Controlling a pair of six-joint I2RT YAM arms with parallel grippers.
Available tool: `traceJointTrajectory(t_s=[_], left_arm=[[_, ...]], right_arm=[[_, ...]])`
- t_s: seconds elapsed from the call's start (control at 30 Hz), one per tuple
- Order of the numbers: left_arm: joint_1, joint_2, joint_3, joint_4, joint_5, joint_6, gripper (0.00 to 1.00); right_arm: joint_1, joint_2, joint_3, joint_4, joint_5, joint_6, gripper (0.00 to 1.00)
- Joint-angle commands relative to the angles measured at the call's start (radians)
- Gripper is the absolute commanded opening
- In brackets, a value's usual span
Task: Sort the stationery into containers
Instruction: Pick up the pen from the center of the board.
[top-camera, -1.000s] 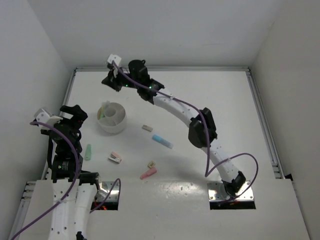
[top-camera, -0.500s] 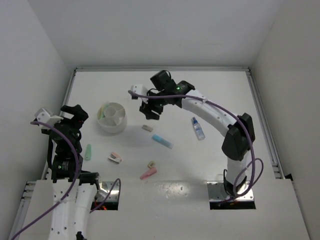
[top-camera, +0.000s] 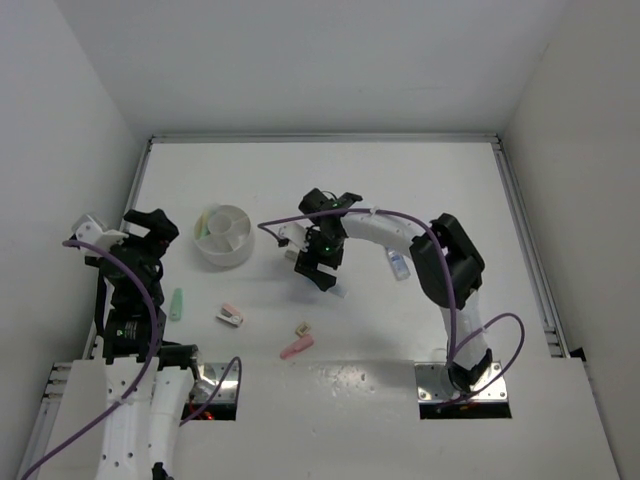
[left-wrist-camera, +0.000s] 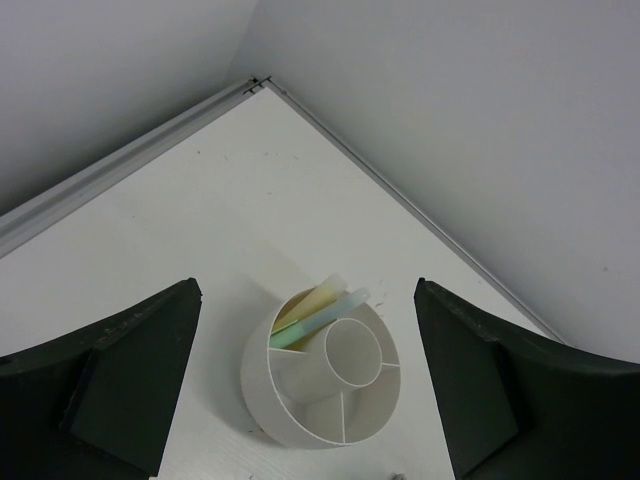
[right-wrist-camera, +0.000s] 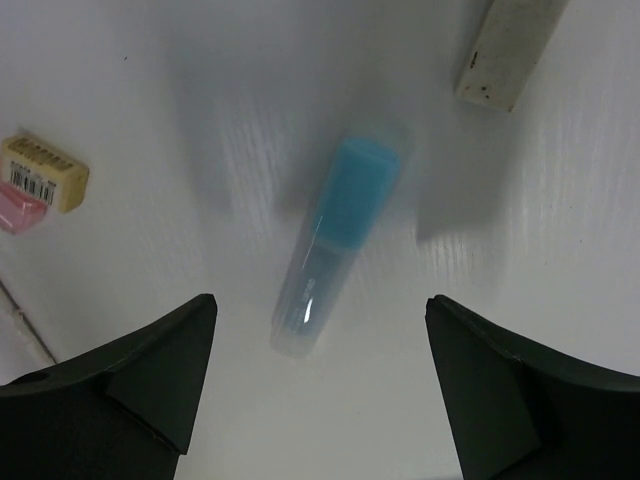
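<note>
The light-blue highlighter needs my right gripper to reach it and grab its middle, so its clear end stays free to enter the bowl's section.
The white divided bowl stands at the left, with a yellow stick and a green-and-blue stick leaning in one compartment. My left gripper hovers open to its left, and the bowl's wall shows between the fingers. My right gripper hangs open over the middle of the table, straddling a light-blue highlighter lying flat below it. Loose on the table are a green stick, a pink-white stapler piece, a tan block, a pink stick and a blue-capped bottle.
A pale eraser block lies just beyond the highlighter. The tan block sits to the highlighter's left in the right wrist view. White walls close the table at the back and both sides. The right arm's elbow arches over the right half.
The right arm has swung from the back left corner, past the bowl, down to the middle over the light-blue highlighter. The left arm has stayed put.
</note>
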Motion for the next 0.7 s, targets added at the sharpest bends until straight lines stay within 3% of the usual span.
traceJointTrajectory(t_s=[0.0, 0.1, 0.4, 0.57, 0.67], left_arm=[[0.012, 0.004, 0.010, 0.027, 0.013, 0.007, 0.94], [0.012, 0.013, 0.010, 0.027, 0.013, 0.007, 0.94], [0.012, 0.013, 0.010, 0.027, 0.023, 0.007, 0.94], [0.012, 0.013, 0.010, 0.027, 0.023, 0.007, 0.94], [0.012, 0.013, 0.010, 0.027, 0.023, 0.007, 0.94]], right_arm=[[-0.003, 0.015, 0.015, 0.070, 0.000, 0.070, 0.86], [0.011, 0.065, 0.029, 0.102, 0.032, 0.140, 0.86], [0.029, 0.094, 0.001, 0.192, 0.125, 0.234, 0.71], [0.038, 0.115, 0.001, 0.214, 0.139, 0.246, 0.54], [0.048, 0.127, 0.010, 0.196, 0.130, 0.246, 0.34]])
